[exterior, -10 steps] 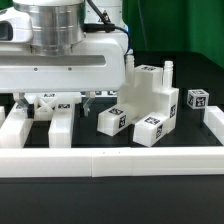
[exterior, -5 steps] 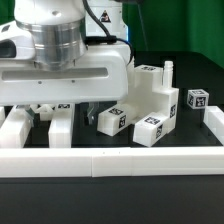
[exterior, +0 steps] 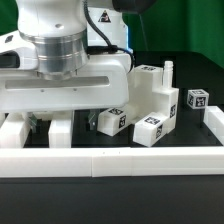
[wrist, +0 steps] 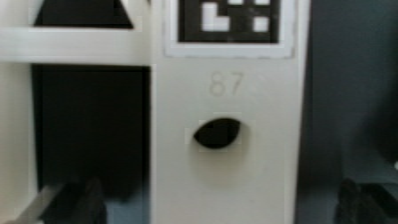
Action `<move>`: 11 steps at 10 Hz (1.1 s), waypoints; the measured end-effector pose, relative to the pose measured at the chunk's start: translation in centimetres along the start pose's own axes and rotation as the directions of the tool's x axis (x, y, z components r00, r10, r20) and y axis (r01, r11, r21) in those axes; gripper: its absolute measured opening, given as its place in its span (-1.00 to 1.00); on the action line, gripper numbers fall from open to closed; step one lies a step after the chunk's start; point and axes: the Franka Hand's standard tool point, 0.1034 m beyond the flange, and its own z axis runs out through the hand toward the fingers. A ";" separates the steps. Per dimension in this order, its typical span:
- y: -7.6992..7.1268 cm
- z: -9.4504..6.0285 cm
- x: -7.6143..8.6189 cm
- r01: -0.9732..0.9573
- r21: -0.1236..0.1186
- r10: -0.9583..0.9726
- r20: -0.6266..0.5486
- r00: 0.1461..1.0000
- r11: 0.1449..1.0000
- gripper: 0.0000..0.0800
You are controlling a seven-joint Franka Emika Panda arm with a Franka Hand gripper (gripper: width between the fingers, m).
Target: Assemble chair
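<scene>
My fingers reach down beside the long sides of the white bar in the wrist view. Closing would catch the bar, so it is time to close.
The chair is in loose white tagged pieces on the black table. A white bar point(exterior: 60, 133) lies at the exterior view's left. In the wrist view this bar point(wrist: 226, 170) has a square tag at one end, the number 87 and a round hole. My gripper point(exterior: 58, 120) is low over the bar. In the wrist view the gripper point(wrist: 222, 207) is open, with a dark finger point(wrist: 75, 203) on each side of the bar and a gap between each finger and the bar. A stepped block point(exterior: 150, 92) with a peg stands at centre right.
Another white piece point(exterior: 14, 132) lies left of the bar. Two tagged pieces point(exterior: 113, 120) point(exterior: 152, 131) and a tagged cube point(exterior: 196, 100) lie to the exterior view's right. The long low white border rail point(exterior: 120, 161) runs along the front.
My gripper has come down toward the bar and shifted a little to the exterior view's right. The pieces have not moved.
</scene>
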 end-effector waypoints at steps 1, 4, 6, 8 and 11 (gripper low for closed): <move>0.0 0.0 0.0 0.000 0.000 0.000 0.001 1.000 1.000 0.62; 0.1 0.1 0.0 0.000 -0.003 0.000 -0.006 1.000 1.000 0.34; 0.1 0.1 0.0 0.000 -0.003 0.000 -0.006 1.000 1.000 -0.16; 0.1 0.1 0.0 0.000 -0.003 0.000 -0.006 1.000 1.000 -0.29; -0.1 -2.0 -0.1 -0.004 -0.003 0.004 -0.026 1.000 1.000 -0.29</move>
